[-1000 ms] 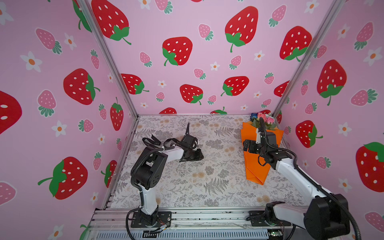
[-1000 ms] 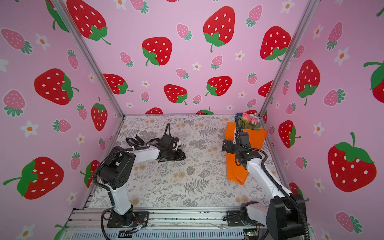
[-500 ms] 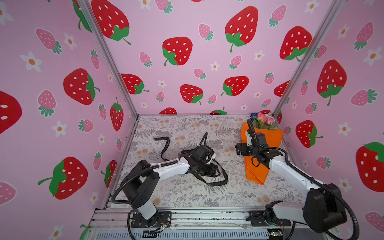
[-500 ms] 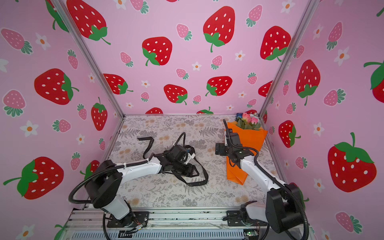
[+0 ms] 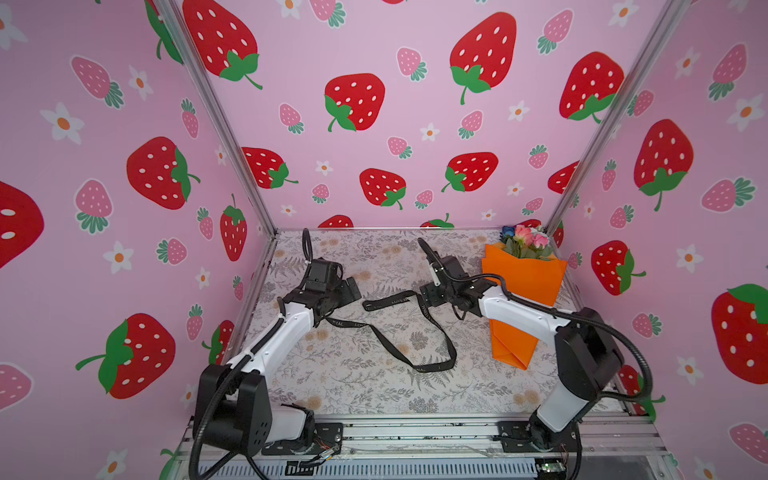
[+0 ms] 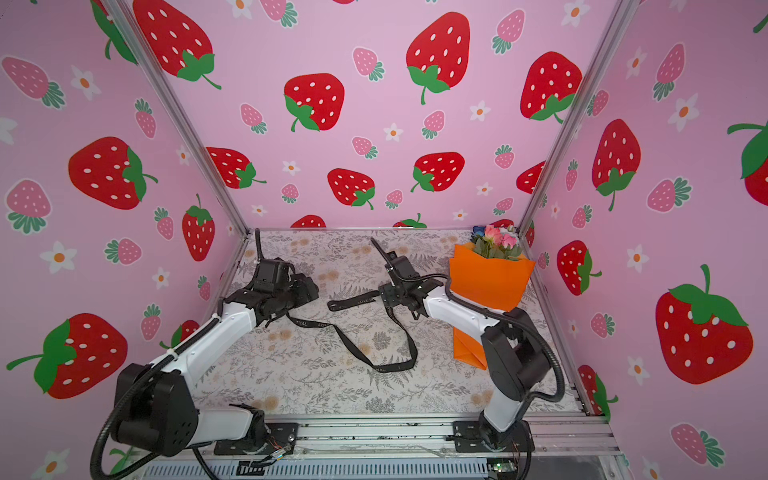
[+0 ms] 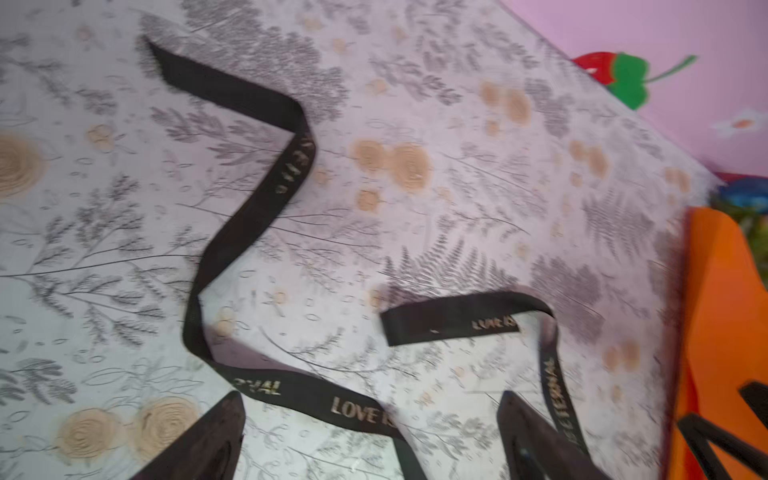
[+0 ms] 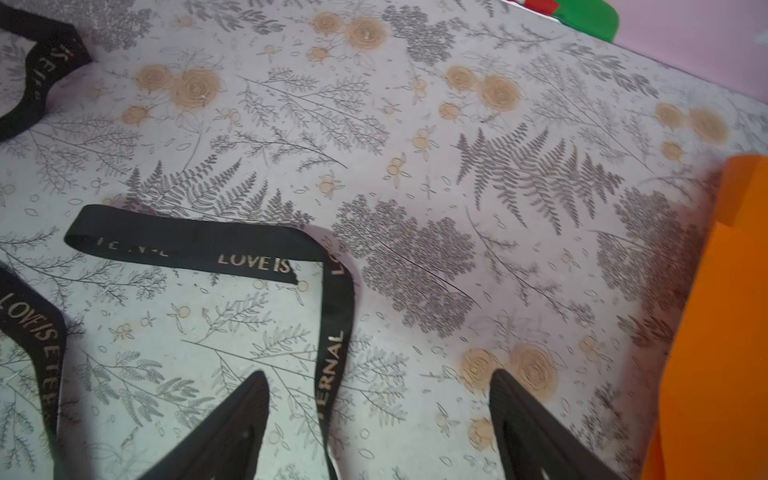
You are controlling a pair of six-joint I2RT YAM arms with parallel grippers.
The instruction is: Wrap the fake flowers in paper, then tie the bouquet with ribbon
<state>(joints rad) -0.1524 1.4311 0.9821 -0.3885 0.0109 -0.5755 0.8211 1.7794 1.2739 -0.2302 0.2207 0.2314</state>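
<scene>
My left gripper grabs the black ribbon near its loose end next, so its length stays free to stretch straight for tying the bouquet.
The bouquet of fake flowers [image 5: 525, 242] [image 6: 497, 242], pink and blue blooms in orange paper [image 5: 524, 276] [image 7: 723, 311] [image 8: 727, 332], lies at the back right against the wall. A long black ribbon [image 5: 390, 300] [image 6: 357, 300] with pale lettering lies loose across the middle of the table. My left gripper [image 5: 348, 289] [image 7: 370, 399] is open over one end of it, and the ribbon [image 7: 357, 409] lies flat between its fingers. My right gripper [image 5: 426, 297] [image 8: 379, 374] is open over the other end, left of the bouquet. The ribbon [image 8: 332, 361] runs past one finger, untouched.
The table [image 5: 332, 390] has a grey fern and flower print. Pink strawberry walls close it in on the left, back and right. An aluminium rail [image 5: 415, 432] with both arm bases runs along the front. The right arm's white link crosses over the orange paper.
The left gripper dragged the ribbon to the middle, opened and let it go, then drew back to the left. The right gripper left the bouquet and moved left to the ribbon.
</scene>
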